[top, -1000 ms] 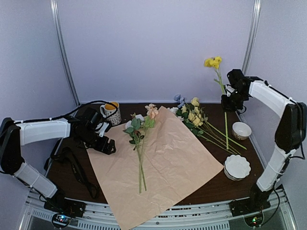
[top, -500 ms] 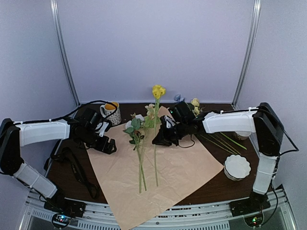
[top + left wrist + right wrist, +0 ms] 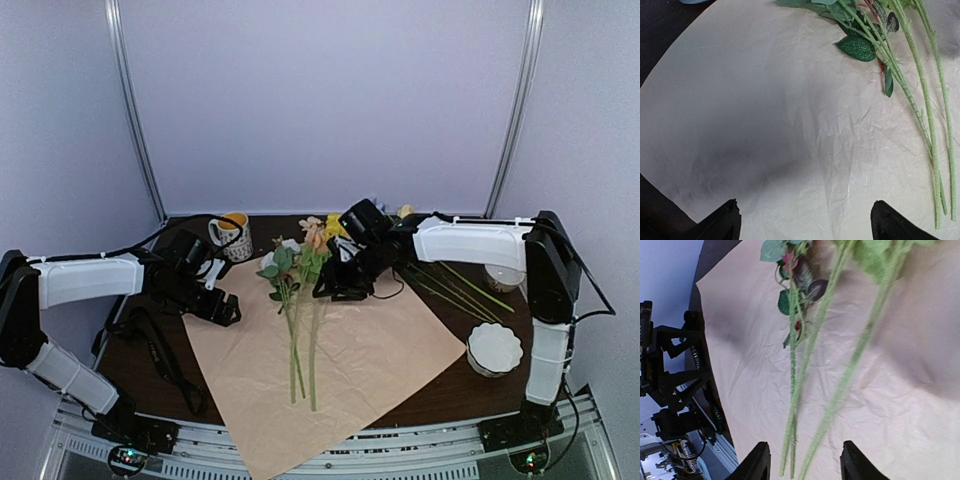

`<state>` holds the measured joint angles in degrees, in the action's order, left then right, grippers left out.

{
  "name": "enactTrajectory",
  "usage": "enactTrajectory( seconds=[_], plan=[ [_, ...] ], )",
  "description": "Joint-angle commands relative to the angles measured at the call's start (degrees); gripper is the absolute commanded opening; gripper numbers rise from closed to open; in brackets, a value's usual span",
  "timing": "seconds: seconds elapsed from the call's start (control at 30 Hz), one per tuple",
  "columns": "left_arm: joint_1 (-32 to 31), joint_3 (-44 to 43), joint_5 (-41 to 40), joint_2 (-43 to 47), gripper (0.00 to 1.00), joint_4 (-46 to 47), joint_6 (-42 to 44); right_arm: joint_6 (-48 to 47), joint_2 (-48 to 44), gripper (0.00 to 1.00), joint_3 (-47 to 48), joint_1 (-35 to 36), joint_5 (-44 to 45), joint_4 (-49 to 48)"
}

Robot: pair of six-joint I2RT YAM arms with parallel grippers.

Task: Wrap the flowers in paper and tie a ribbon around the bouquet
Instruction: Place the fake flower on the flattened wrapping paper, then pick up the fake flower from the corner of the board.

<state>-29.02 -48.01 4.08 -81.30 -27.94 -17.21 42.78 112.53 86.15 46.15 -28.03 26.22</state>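
Observation:
The robot's right gripper should next grab the pale yellow flower's stem (image 3: pixel 457 291), so that it can lay the flower with the others on the paper.
The peach-tan paper (image 3: pixel 380 340) lies spread flat on the dark table. Three flowers (image 3: pixel 292 275) lie on it with their stems pointing toward me, and the yellow one (image 3: pixel 335 225) is the rightmost. My right gripper (image 3: pixel 330 288) hovers low over these stems, open. In the right wrist view, the blurred green stems (image 3: pixel 810 350) run between its spread fingers (image 3: pixel 757 462) without being clamped. My left gripper (image 3: pixel 222 308) is open just above the paper's left edge, empty, with stems (image 3: pixel 920 100) off to its right. The black ribbon (image 3: pixel 155 350) lies on the table at the left.
More flowers (image 3: pixel 425 262) are piled at the back right beside the paper. A mug (image 3: pixel 232 235) stands at the back left. Two white bowls (image 3: pixel 503 272) (image 3: pixel 494 348) sit along the right edge.
My right arm swung from the back right down to the paper with the yellow flower. It laid the flower beside the other stems and opened its jaws. The left arm stayed put.

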Motion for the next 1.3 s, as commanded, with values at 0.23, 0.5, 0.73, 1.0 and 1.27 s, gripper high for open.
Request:
enactTrajectory(
  seconds=[0.23, 0.5, 0.73, 1.0, 1.27],
  plan=[
    [0.1, -0.9, -0.1, -0.1, 0.94, 1.1, 0.8, -31.7, -3.4, 0.57, 16.3, -25.7, 32.8, 40.5],
    [0.2, -1.2, -0.4, -0.2, 0.94, 0.3, 0.8, -38.9, 7.1, 0.39, 21.5, -32.2, 30.8, 42.7],
    [0.1, -0.8, -0.6, -0.6, 0.94, 0.1, 0.6, -40.6, 12.4, 0.38, 20.2, -34.1, 31.8, 45.6],
    [0.2, -1.1, -0.7, -0.9, 0.94, 0.0, 0.7, -40.7, 14.1, 0.3, 17.5, -34.8, 32.5, 44.5],
    [0.2, -0.9, -0.7, -0.7, 0.94, -0.3, 0.6, -41.5, 14.3, 0.3, 13.7, -34.9, 32.3, 42.7]
  ],
)
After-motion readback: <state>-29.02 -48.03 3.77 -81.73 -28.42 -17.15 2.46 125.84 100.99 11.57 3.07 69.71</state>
